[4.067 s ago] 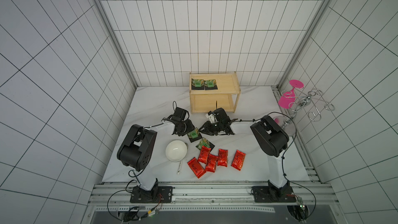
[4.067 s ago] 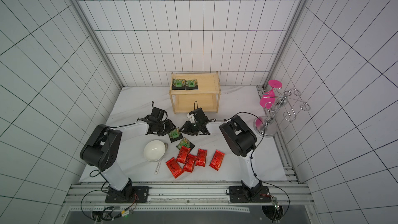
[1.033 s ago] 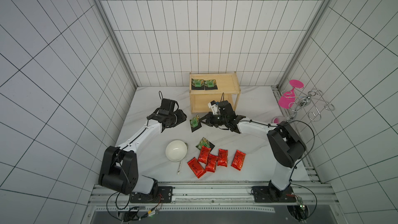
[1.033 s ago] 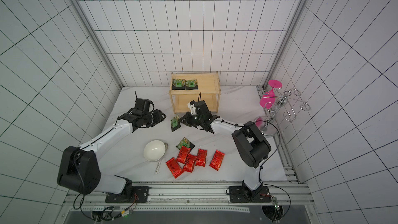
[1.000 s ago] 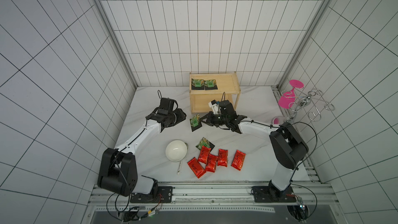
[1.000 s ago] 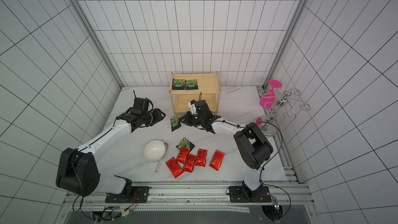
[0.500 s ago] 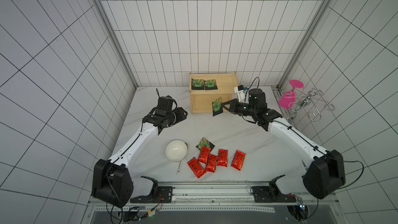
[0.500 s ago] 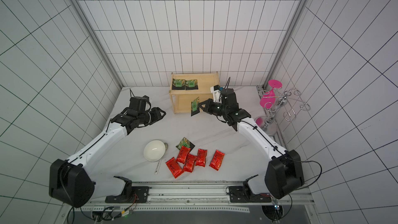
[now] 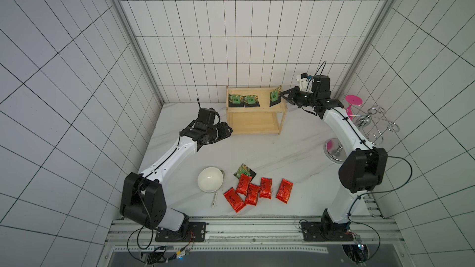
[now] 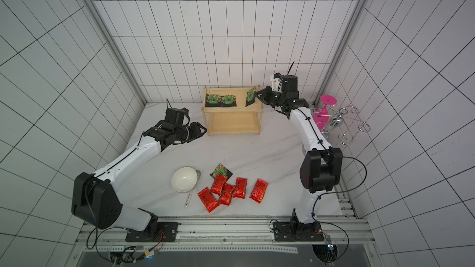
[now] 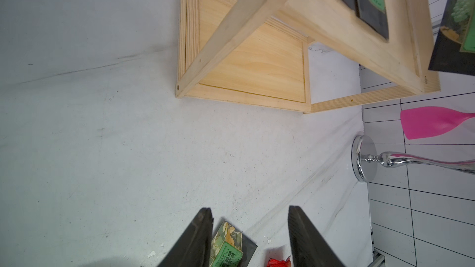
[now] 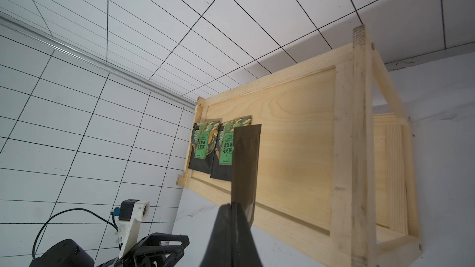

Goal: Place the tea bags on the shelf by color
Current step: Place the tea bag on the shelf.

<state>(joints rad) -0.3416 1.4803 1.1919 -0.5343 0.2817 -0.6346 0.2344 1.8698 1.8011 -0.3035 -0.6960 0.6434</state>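
The black tea bag's side tilts steeply from the shelf's top board, so the tea bag should turn flatter next, while my right gripper lowers about 7 cm and moves about 5 cm outward, before my right gripper releases it.
The wooden shelf stands at the back of the table, with two black-and-green tea bags lying flat on its top board. My right gripper is shut on a third black tea bag and holds it upright over the right end of that board. Left of the shelf my left gripper hangs open and empty. One black tea bag and several red tea bags lie near the table's front.
A white bowl sits left of the red pouches, with a thin white stick beside it. A chrome wire stand with a pink spatula is at the right edge. The shelf's lower board holds nothing.
My right gripper has carried the black sachet up and rightward from in front of the shelf to above the top board's right end. The left arm has risen.
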